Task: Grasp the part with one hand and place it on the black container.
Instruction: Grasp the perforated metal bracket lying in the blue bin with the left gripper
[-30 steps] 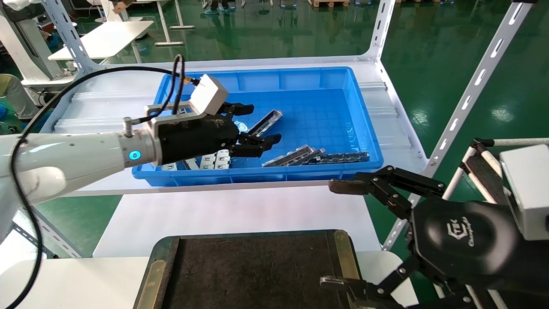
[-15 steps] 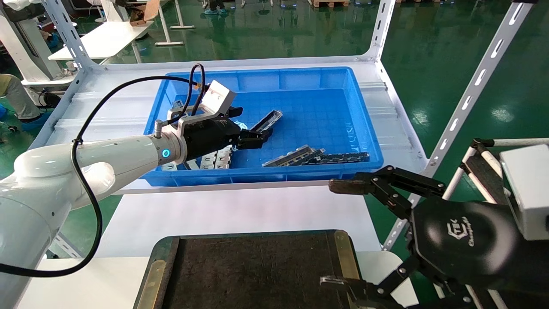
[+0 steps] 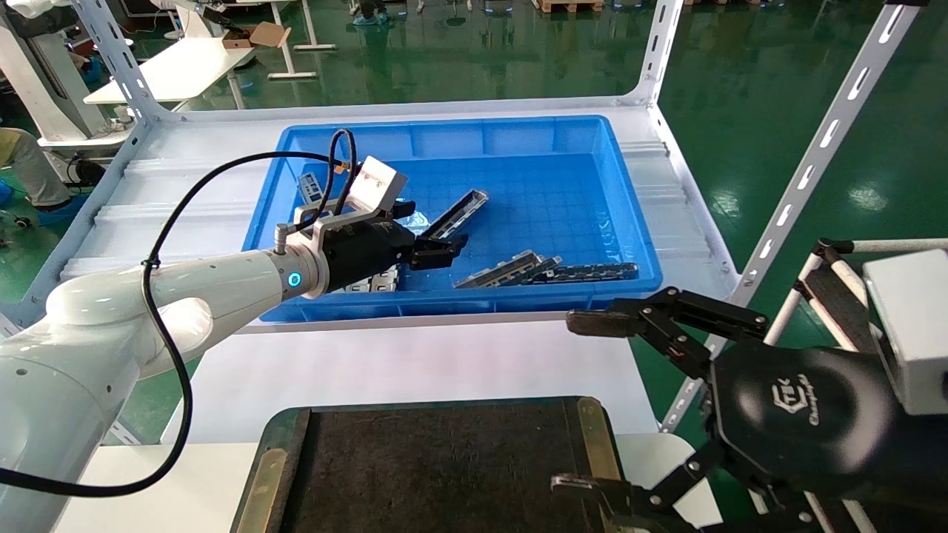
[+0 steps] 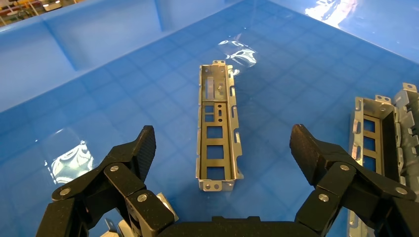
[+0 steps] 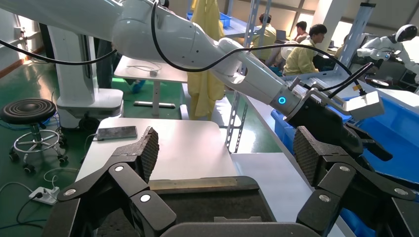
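Observation:
The channel bracket goes on the black container (image 3: 444, 466), so my left gripper will next grip its end with the square cutouts.
The part (image 3: 461, 211) is a silver-grey channel bracket with rectangular cutouts, lying on the floor of the blue bin. In the left wrist view the part (image 4: 216, 133) lies straight ahead between my open fingers, untouched. My left gripper (image 3: 433, 235) is open and low inside the bin at the part's near end; it also shows in the left wrist view (image 4: 223, 148). The black container (image 3: 444, 466) lies at the near edge with brass side strips. My right gripper (image 3: 583, 406) hangs open and empty over the container's right edge (image 5: 197, 202).
The blue bin (image 3: 629, 200) stands on a white shelf. More brackets (image 3: 507, 268) and darker strips (image 3: 592, 272) lie near its front wall. More silver channel brackets (image 3: 374, 281) lie under my left wrist. Two more brackets (image 4: 378, 133) lie beside the left gripper. Shelf posts rise at the right.
My left arm has dropped and reached into the bin, bringing its open gripper down to the part's near end. The right arm and the parts have not moved.

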Motion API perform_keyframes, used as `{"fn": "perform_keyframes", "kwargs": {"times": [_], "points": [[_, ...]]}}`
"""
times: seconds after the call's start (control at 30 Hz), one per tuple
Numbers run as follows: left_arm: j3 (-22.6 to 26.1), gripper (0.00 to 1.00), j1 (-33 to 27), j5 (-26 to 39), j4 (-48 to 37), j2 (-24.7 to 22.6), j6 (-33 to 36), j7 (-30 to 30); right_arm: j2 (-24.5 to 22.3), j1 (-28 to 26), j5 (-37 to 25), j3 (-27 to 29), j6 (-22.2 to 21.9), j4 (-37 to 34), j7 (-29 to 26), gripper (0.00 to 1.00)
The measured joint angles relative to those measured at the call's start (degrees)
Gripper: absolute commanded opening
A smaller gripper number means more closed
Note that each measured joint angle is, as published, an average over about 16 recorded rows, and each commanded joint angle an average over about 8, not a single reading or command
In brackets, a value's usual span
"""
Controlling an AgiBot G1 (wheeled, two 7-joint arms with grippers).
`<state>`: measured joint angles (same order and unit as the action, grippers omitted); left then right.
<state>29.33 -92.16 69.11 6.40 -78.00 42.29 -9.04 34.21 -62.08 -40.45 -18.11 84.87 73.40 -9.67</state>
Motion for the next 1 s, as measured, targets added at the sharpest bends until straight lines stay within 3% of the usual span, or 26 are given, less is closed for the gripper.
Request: {"fn": "perform_keyframes", "kwargs": {"times": [1.0], "points": [[3.94,0.00,2.17,-4.04,1.16,0.16,-3.40,2.78,-0.03,-0.01,0.04,-0.06,-0.03,0.00,0.03,0.00]]}}
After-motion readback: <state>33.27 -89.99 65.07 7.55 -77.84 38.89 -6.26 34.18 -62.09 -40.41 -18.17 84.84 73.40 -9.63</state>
